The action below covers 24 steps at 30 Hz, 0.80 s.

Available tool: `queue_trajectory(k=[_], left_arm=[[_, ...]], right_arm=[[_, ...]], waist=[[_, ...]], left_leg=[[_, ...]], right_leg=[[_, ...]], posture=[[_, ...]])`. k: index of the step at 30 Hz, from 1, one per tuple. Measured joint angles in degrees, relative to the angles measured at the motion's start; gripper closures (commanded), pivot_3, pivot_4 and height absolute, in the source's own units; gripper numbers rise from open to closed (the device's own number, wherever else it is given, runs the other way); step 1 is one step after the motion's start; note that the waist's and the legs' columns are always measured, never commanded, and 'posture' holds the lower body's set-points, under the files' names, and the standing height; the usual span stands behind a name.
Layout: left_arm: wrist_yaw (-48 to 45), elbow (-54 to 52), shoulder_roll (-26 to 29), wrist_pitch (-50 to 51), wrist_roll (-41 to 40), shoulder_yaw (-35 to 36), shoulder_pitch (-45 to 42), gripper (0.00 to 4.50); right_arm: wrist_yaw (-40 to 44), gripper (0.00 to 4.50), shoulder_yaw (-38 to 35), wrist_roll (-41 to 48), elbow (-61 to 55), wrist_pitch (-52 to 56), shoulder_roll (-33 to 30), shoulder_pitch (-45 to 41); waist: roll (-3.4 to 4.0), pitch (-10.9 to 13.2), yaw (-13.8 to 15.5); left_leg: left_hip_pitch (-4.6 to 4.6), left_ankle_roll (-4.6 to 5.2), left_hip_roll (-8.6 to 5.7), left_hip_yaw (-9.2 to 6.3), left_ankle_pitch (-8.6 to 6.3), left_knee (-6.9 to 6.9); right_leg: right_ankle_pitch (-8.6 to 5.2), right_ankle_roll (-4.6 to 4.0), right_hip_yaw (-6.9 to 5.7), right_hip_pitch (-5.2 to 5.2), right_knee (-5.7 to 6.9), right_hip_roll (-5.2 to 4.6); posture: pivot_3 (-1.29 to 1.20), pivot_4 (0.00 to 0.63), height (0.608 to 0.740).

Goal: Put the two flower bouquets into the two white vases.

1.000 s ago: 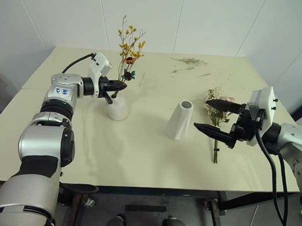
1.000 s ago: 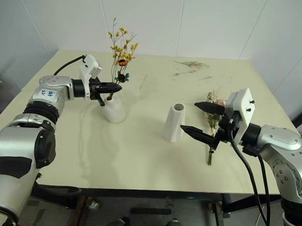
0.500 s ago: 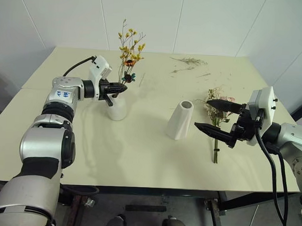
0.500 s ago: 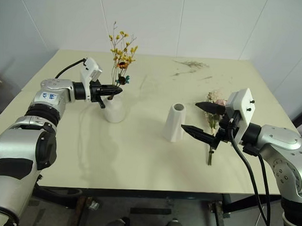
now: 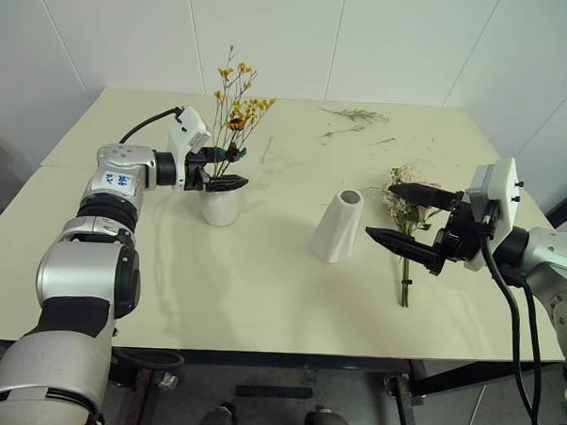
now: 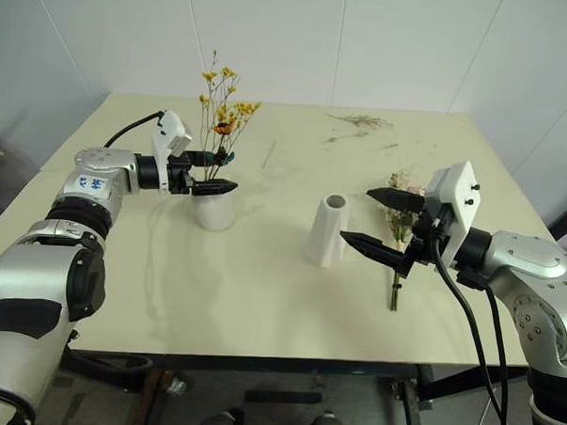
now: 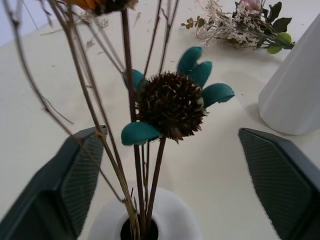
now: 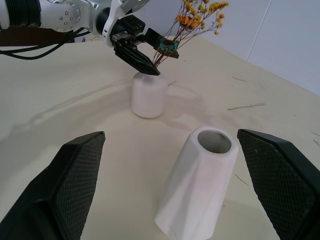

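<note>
The top of the pale bouquet spreads into delicate blossoms and a pink rose (image 5: 403, 204), so my right gripper needs to grab the bouquet by its stems next.
The thin sprig of yellow-orange blossoms (image 5: 234, 97) stands with its stems in the short round white vase (image 5: 221, 208). My left gripper (image 5: 236, 168) is open just above the vase's mouth, one finger (image 7: 70, 185) on each side of the stems, apart from them. A dark seed head with teal leaves (image 7: 171, 106) rises between the fingers. The taller tapered vase (image 5: 337, 226) stands empty mid-table. To its right the pale bunch with a pink rose (image 5: 403, 204) lies on the table. My right gripper (image 5: 379, 212) hangs open over it, holding nothing, pointing at the tall vase (image 8: 197, 185).
Loose dried twigs (image 5: 355, 115) lie scattered at the far side of the cream table (image 5: 261, 287). A white wall stands right behind the table's far edge. Bare tabletop stretches between the two vases and along the near edge.
My left gripper has opened and let go of the sprig's stems, which now stand by themselves in the round vase. The right arm has kept still.
</note>
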Motion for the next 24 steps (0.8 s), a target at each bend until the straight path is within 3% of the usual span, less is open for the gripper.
queue_trajectory(k=[17, 24], left_arm=[[-8.4, -4.4, 5.8, 1.2, -6.8, 5.3, 4.5, 0.03], [-22.4, -11.7, 10.1, 0.2, -18.3, 13.5, 9.8, 0.03]], right_arm=[[1.0, 0.00, 0.0, -2.0, 1.5, 0.1, -0.9, -0.8], [-3.0, 0.00, 0.8, -8.7, 3.2, 2.7, -4.8, 2.4]], waist=[[0.00, 0.0, 0.1], [0.01, 0.0, 0.0]], left_leg=[[0.00, 0.00, 0.00, 0.00, 0.00, 0.03], [0.02, 0.01, 0.07, 0.06, 0.00, 0.04]], right_leg=[[0.00, 0.00, 0.00, 0.00, 0.04, 0.00], [-0.03, -0.06, 0.00, -0.04, 0.10, 0.00]], posture=[[0.00, 0.150, 0.740], [0.00, 0.150, 0.740]])
